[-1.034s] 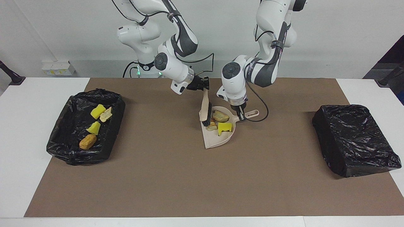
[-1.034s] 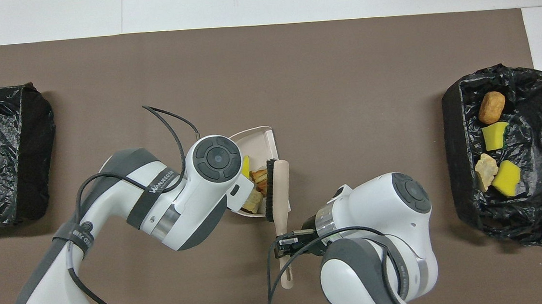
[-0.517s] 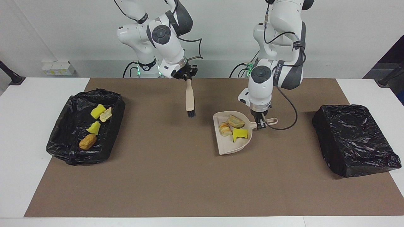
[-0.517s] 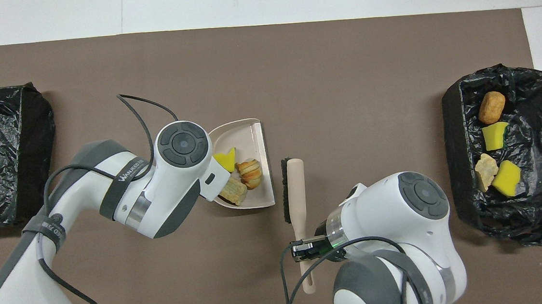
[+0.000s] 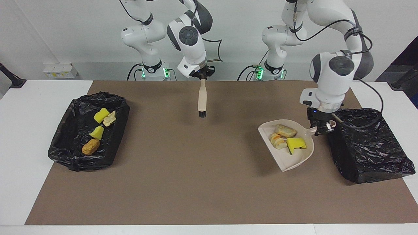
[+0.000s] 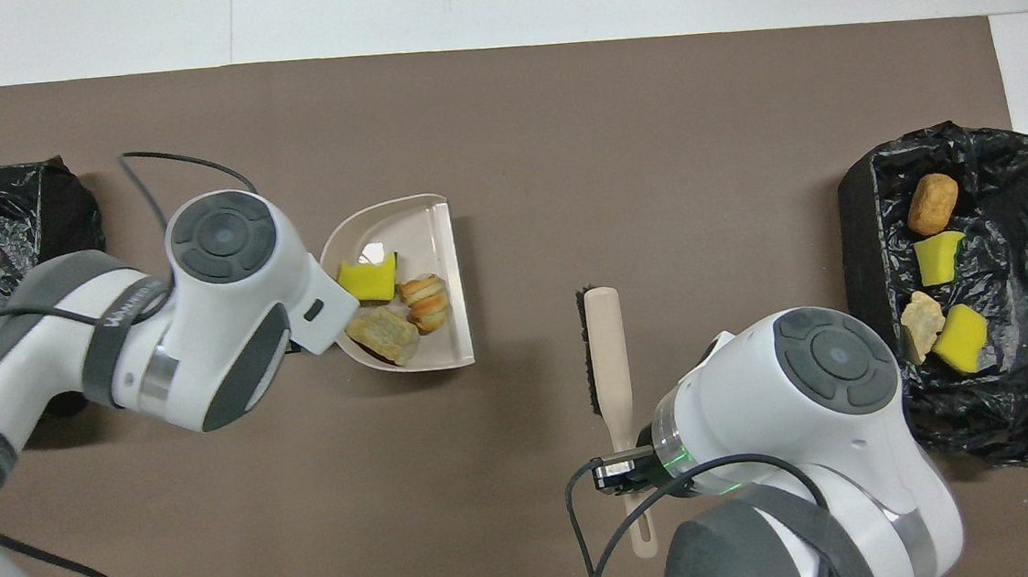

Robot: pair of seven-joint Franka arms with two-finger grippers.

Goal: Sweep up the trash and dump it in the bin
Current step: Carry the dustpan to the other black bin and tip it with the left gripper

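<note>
My right gripper should stay closed on the brush for now: the brush head [image 6: 608, 358] hangs tilted above the brown mat in the overhead view. I should lower my right gripper about 9 cm first, then let go of the brush.
My left gripper [image 5: 321, 127] is shut on the handle of the beige dustpan [image 5: 289, 160], held just above the mat beside the black-lined bin [image 5: 369, 143] at the left arm's end. In the pan lie three pieces of trash: a yellow spongy chunk [image 5: 295, 143], a bread slice [image 5: 285, 130] and a pale roll [image 5: 277, 141]. From overhead the dustpan [image 6: 381, 230] shows, but the wrist hides that gripper. My right gripper [image 5: 202, 75] is shut on the handle of the brush [image 5: 202, 98], which hangs bristles down over the mat's middle.
A second black-lined bin [image 5: 65, 143] at the right arm's end holds several pieces: yellow chunks, a pale piece and a brown lump [image 5: 90, 147]. Brown mat [image 5: 183, 182] covers the table between the bins. The left arm's cable loops over its bin.
The left arm has carried the loaded dustpan from the mat's middle to beside its bin and raised it. The right arm has lifted the brush out of the pan, and it now hangs tilted.
</note>
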